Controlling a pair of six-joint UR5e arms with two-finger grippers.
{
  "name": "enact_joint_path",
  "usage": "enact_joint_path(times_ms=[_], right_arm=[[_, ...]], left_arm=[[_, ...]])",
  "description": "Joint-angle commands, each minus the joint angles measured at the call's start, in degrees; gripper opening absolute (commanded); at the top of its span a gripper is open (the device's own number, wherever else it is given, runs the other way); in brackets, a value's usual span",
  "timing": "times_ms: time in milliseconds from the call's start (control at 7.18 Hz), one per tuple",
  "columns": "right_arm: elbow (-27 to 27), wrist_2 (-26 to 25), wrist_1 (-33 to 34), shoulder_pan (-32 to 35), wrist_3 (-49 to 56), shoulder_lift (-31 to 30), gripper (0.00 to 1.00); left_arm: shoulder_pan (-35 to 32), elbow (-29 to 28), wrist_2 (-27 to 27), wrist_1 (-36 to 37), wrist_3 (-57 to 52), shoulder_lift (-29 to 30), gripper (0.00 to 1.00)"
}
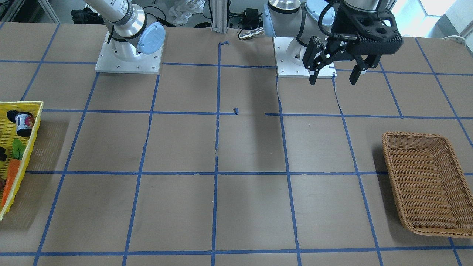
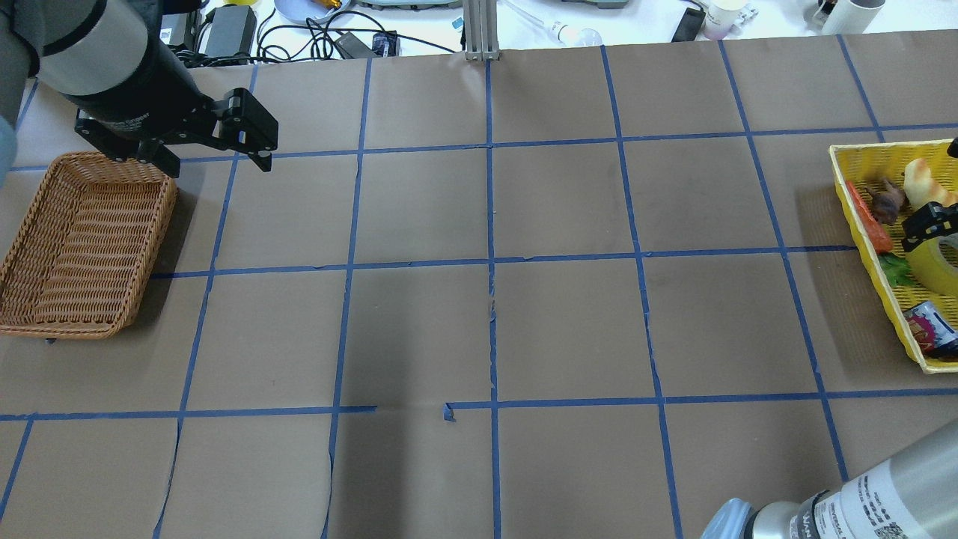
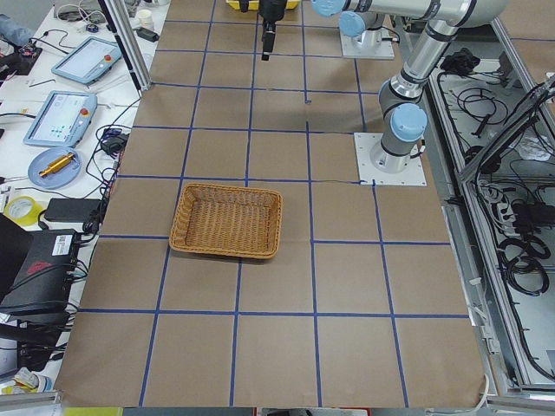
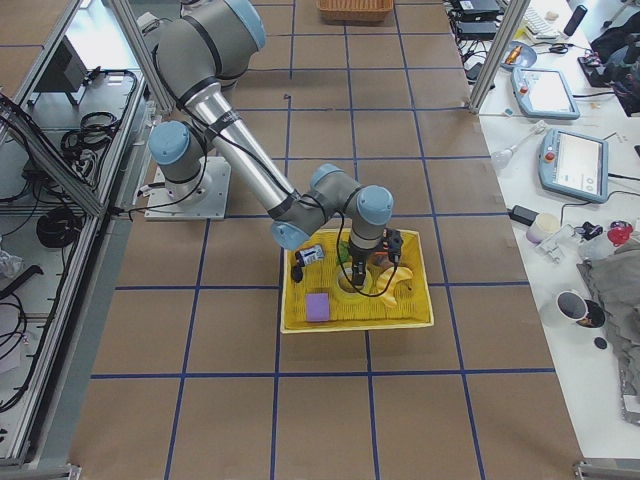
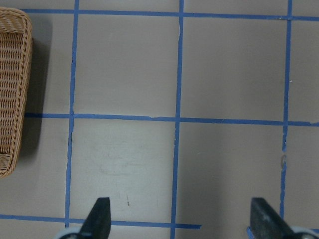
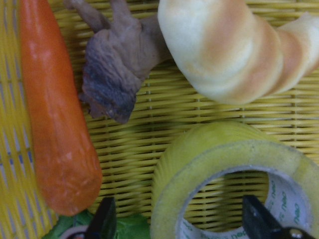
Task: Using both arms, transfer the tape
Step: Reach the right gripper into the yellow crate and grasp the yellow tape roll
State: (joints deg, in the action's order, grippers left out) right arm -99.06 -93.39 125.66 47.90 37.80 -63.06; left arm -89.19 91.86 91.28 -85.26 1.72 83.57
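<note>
I need to grab the tape roll by its ring wall next with my right gripper. Then I can transfer the tape out of the yellow basket.
The yellow tape roll lies flat in the yellow basket at the table's right end; it also shows in the overhead view. My right gripper is open and low over it. One finger is outside the ring and the other is over its whitish core, so they straddle the ring's wall. My left gripper is open and empty, held high near the wicker basket; it also shows in the front view.
The yellow basket also holds a carrot, a bread roll, a brown figure and a small jar. The wicker basket holds nothing. Blue tape lines grid the brown table.
</note>
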Motion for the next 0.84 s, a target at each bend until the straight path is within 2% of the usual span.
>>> enact_joint_path(times_ms=[0,139,279,697], right_arm=[[0.0,0.0,0.4,0.0,0.0,0.6,0.42],[0.0,0.0,0.4,0.0,0.0,0.6,0.15],[0.4,0.0,0.4,0.0,-1.3,0.3,0.00],[1.9,-1.8,-3.5,2.3,-9.1,-5.3,0.00]], left_arm=[[-0.1,0.9,0.1,-1.2,0.0,-0.7,1.00],[0.5,-0.4,-0.6,-0.9,0.0,0.3,1.00],[0.2,0.3,-0.1,-1.4,0.0,-0.3,1.00],[0.4,-0.5,-0.1,-1.1,0.0,0.1,1.00]])
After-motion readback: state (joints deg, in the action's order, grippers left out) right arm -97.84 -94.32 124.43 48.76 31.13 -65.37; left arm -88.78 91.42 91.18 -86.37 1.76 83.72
